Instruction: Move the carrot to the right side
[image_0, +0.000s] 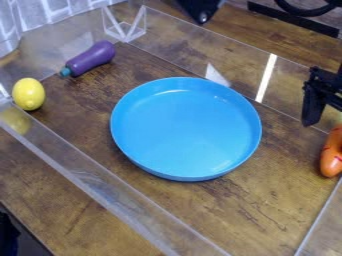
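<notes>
My gripper grabs the carrot by its thick orange body next, to shift the carrot to its new spot.
The carrot lies on the wooden table at the far right edge of the view, orange and partly cut off by the frame. Just above it hangs my gripper, pointing down. Its left finger stands apart from the rest of the black hand, so the jaws are open and hold nothing. The right finger runs out of the picture. A small gap separates the fingertip from the carrot.
A large blue plate fills the middle of the table. A purple eggplant lies at the back left and a yellow lemon at the left edge. Clear plastic walls border the table.
</notes>
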